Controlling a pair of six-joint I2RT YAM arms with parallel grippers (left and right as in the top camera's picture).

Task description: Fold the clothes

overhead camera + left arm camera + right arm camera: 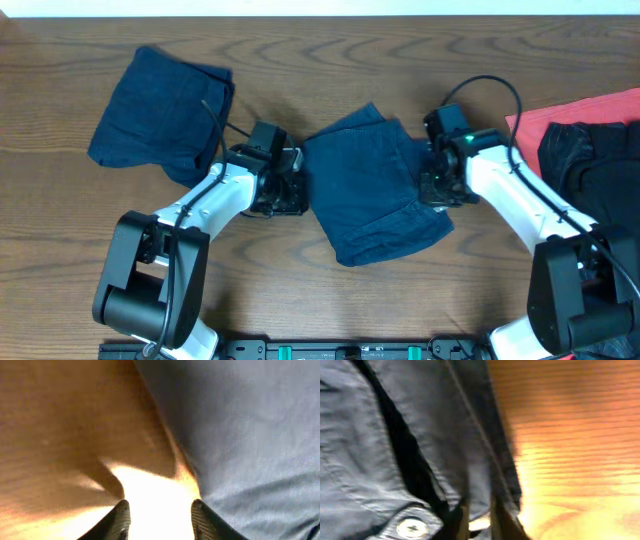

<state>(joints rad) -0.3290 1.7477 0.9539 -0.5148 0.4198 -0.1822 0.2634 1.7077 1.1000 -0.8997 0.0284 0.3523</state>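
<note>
My right gripper pinches the shorts' edge fold beside the silver button next, to turn and fold the bundle.
The clothes I am working on are navy shorts, lying folded in a thick bundle at mid-table. My left gripper sits at their left edge. In the left wrist view its fingers stand open over bare wood, with the navy cloth just to the right and nothing between them. My right gripper is at the bundle's right edge. In the right wrist view it is nearly shut, with a fold of the shorts between its fingers, beside a silver button.
A second navy bundle lies at the back left, behind the left arm. A red cloth with black clothing on it fills the right edge. The wooden table shows around the shorts.
</note>
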